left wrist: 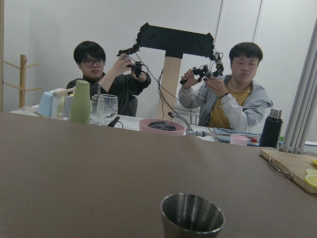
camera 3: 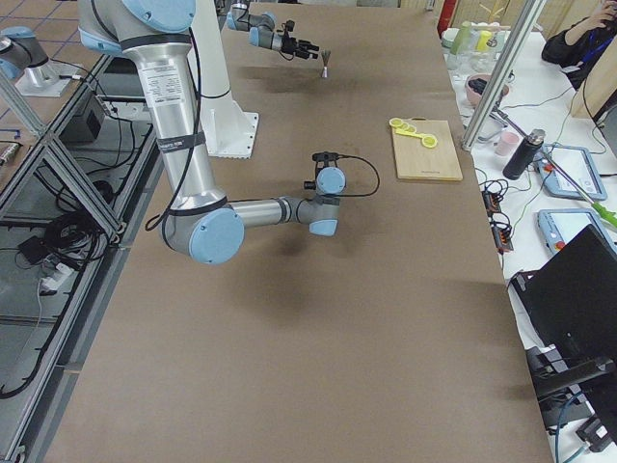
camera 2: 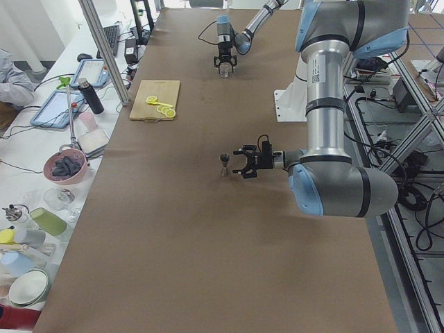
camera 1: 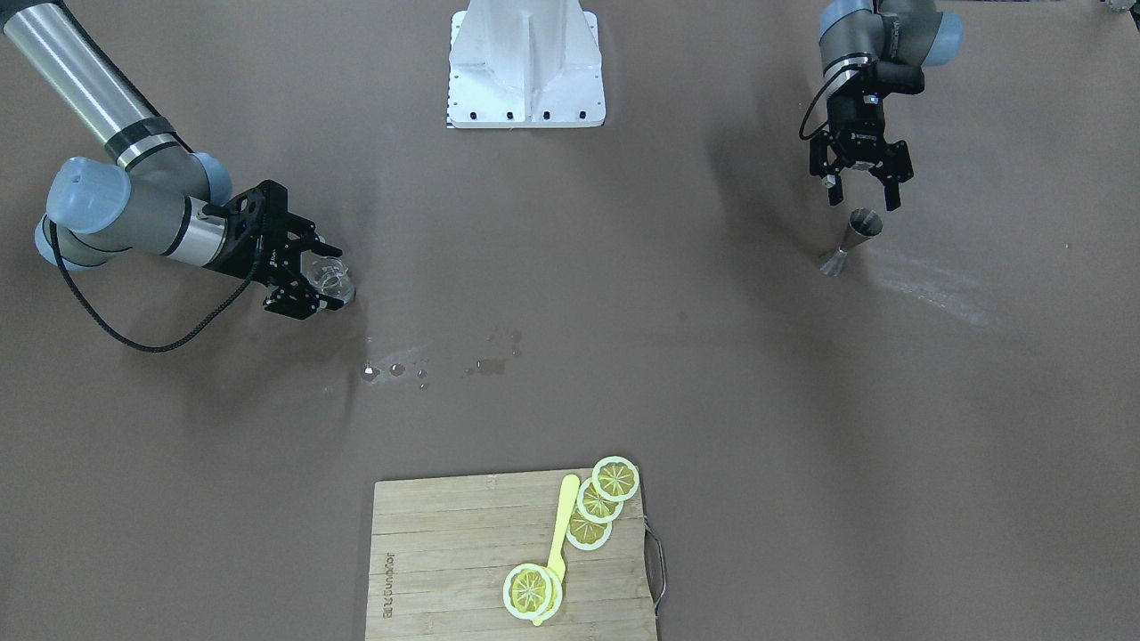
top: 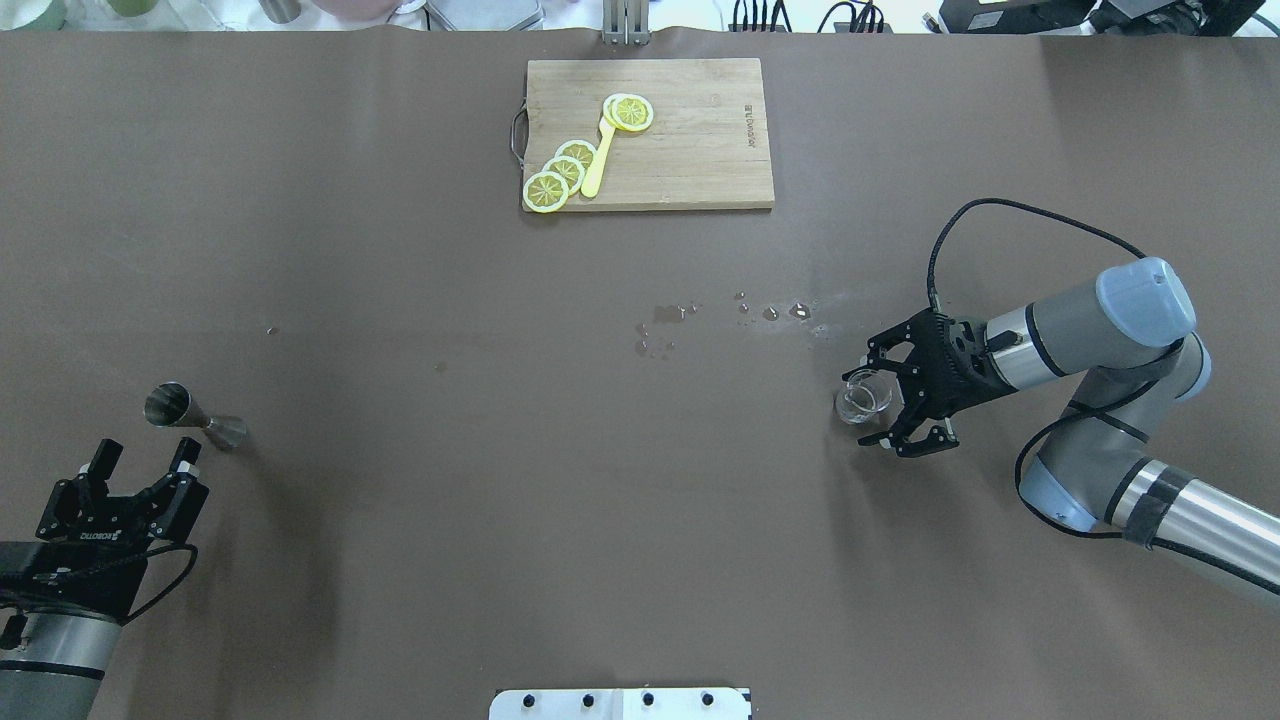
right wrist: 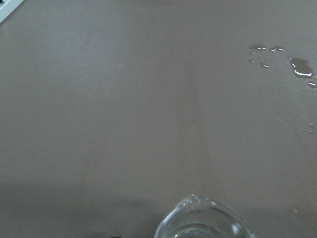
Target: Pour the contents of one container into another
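Note:
My right gripper is going to grab the clear glass beaker around its body [camera 1: 330, 279] so that it can pour into the steel jigger [camera 1: 850, 242].
The clear glass beaker [top: 862, 397] stands on the brown table at the right, with liquid in it. My right gripper [top: 878, 400] lies level with it, open, one finger on each side and a gap showing at both. The right wrist view shows only the beaker's rim and lip [right wrist: 205, 224]. At the far left the steel jigger [top: 190, 415] stands upright and alone. My left gripper [top: 146, 455] is open just short of it, nothing between its fingers. The left wrist view shows the jigger's upper cup [left wrist: 192, 215] close ahead.
Water drops [top: 680, 315] lie spilled mid-table. A wooden cutting board [top: 700, 150] at the far edge carries lemon slices [top: 560, 175] and a yellow knife [top: 598, 165]. The white robot base [camera 1: 525, 67] sits at the near edge. Two operators [left wrist: 163, 89] sit beyond the table.

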Controlling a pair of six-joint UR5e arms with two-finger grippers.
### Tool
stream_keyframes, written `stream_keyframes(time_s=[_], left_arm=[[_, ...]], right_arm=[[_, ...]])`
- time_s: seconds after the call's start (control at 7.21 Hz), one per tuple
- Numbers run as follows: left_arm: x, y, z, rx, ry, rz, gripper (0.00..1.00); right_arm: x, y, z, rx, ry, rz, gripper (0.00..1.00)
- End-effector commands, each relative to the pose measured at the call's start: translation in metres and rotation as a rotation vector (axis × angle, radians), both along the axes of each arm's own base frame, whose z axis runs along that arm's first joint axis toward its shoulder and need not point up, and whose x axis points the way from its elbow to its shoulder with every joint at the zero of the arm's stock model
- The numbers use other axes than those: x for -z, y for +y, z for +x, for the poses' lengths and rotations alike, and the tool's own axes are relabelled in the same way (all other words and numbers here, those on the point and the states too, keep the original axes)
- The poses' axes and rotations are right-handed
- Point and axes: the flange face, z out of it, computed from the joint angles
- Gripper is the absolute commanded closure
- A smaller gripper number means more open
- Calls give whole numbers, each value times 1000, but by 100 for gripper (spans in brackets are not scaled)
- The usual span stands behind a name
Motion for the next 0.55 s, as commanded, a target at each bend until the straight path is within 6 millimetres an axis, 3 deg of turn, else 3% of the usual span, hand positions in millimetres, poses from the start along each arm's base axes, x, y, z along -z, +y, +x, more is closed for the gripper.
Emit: stream_keyframes(time_s=[0.0,0.14,0.28,0.42], left_arm=[[-9,-3,2,14,-21,9,2],[-9,-5,15,20,-26,6,2],[-11,-5,23,22,-80,12,2],[-10,-4,28,19,-84,9,2]], right_arm=[[-1,-2,3,-3,2,-7,46],[-1,-9,12,-14,2,-10,66],[2,-21,27,-30,-2,-4,98],[4,-30,40,-44,-3,-5,100]])
